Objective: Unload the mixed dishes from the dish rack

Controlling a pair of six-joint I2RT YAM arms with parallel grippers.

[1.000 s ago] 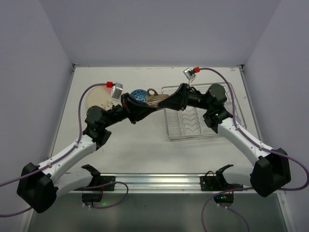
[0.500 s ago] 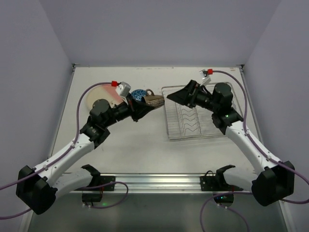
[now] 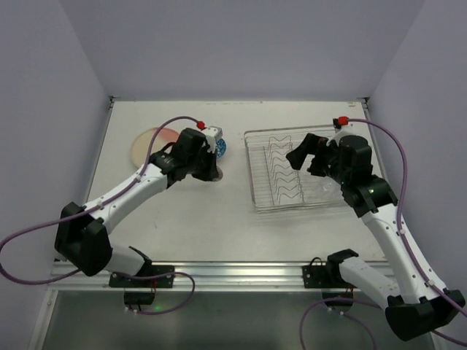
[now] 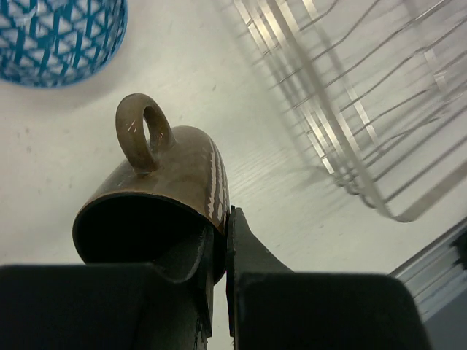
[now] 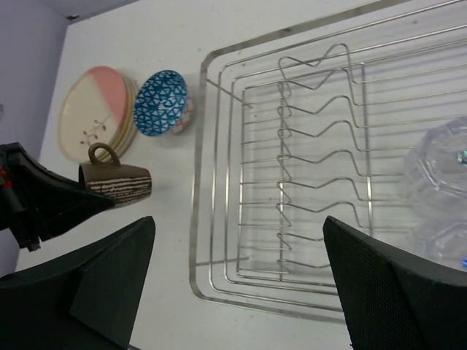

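Note:
My left gripper keeps hold of the mug (image 4: 171, 182) now. The mug is tipped sideways above the table, so if I opened now, it would end on its side; I should lower it about 8 cm and set it upright first, then let go.
My left gripper (image 4: 219, 248) is shut on the wall of the dark brown mug (image 4: 171, 182), one finger inside the mouth and one outside. The mug (image 5: 117, 181) is upright with its handle toward the back, close by the blue-patterned bowl (image 5: 164, 102) and the stacked cream plates (image 5: 95, 109), the top one part pink. It hangs in the air, clear of the table. In the top view the left gripper (image 3: 211, 169) hides the mug. My right gripper (image 3: 306, 159) hangs open and empty over the dish rack (image 3: 292, 209). Clear glass tumblers (image 5: 441, 175) sit in the rack's right part.
The bowl (image 3: 220, 148) and plates (image 3: 152, 142) stand on the table left of the rack. Zigzag wire dividers (image 5: 321, 160) run down the rack's middle. Bare tabletop lies between the mug and the rack's left rim (image 5: 195, 219).
The right gripper opened, let go of the mug and pulled back over the rack. The left gripper kept the mug and carried it left and down, beside the bowl.

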